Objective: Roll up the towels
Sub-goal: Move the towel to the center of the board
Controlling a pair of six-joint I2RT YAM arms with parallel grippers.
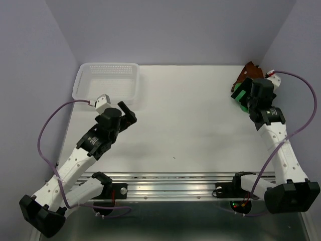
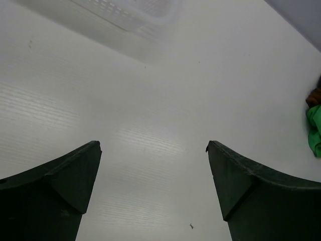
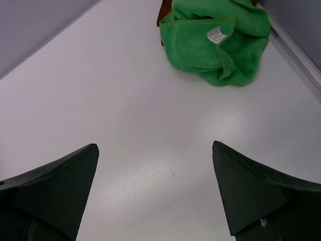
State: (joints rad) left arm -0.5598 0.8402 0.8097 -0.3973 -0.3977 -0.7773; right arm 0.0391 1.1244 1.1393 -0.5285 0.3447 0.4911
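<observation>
The green towel has to be spread out for rolling, so my right gripper needs to grab its edge (image 3: 223, 42) next to the white label.
Two towels lie crumpled together in the far right corner of the table. The green towel (image 1: 238, 97) (image 3: 215, 45) is bunched, with a white label showing on top. The rust towel (image 1: 248, 71) (image 3: 162, 15) lies behind it and mostly under it. My right gripper (image 1: 247, 93) (image 3: 155, 146) hovers just short of the green towel, open, with only bare table between its fingers. My left gripper (image 1: 128, 111) (image 2: 153, 145) is open over the left half of the table, far from both towels. At the right edge of the left wrist view, the green towel (image 2: 314, 129) and the rust towel (image 2: 314, 95) just show.
A white perforated basket (image 1: 109, 65) (image 2: 135, 12) stands at the far left, just beyond my left gripper. Lilac walls close in the table at the back and on both sides. The towels sit close to the right wall.
</observation>
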